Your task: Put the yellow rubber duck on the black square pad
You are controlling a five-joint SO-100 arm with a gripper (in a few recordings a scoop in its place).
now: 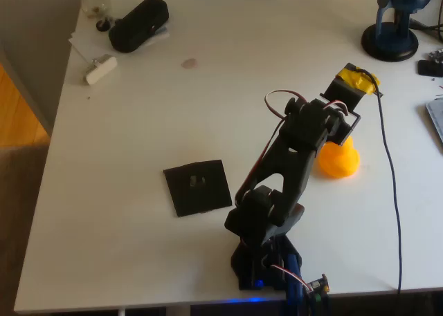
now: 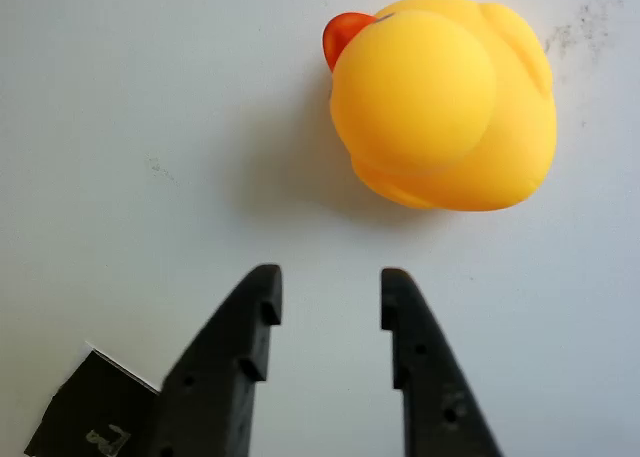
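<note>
The robot's gripper will next hold the round head of the yellow rubber duck (image 1: 339, 160) to put the duck on the black square pad (image 1: 199, 189).
In the wrist view the yellow rubber duck (image 2: 445, 102) sits upright on the white table, its orange beak pointing left. It lies just beyond my gripper (image 2: 330, 287) and slightly to the right. The gripper is open, its two black fingers apart with bare table between them. A corner of the black square pad (image 2: 90, 417) shows at the bottom left. From overhead, the duck (image 1: 339, 160) sits right of the arm's wrist. The pad (image 1: 198, 187) lies flat to the arm's left.
A bulky black oblong case (image 1: 138, 24) and a small white object (image 1: 101, 69) lie at the far left corner. A blue stand on a black base (image 1: 391, 32) is at the far right. A dark cable (image 1: 391, 164) runs down the right side.
</note>
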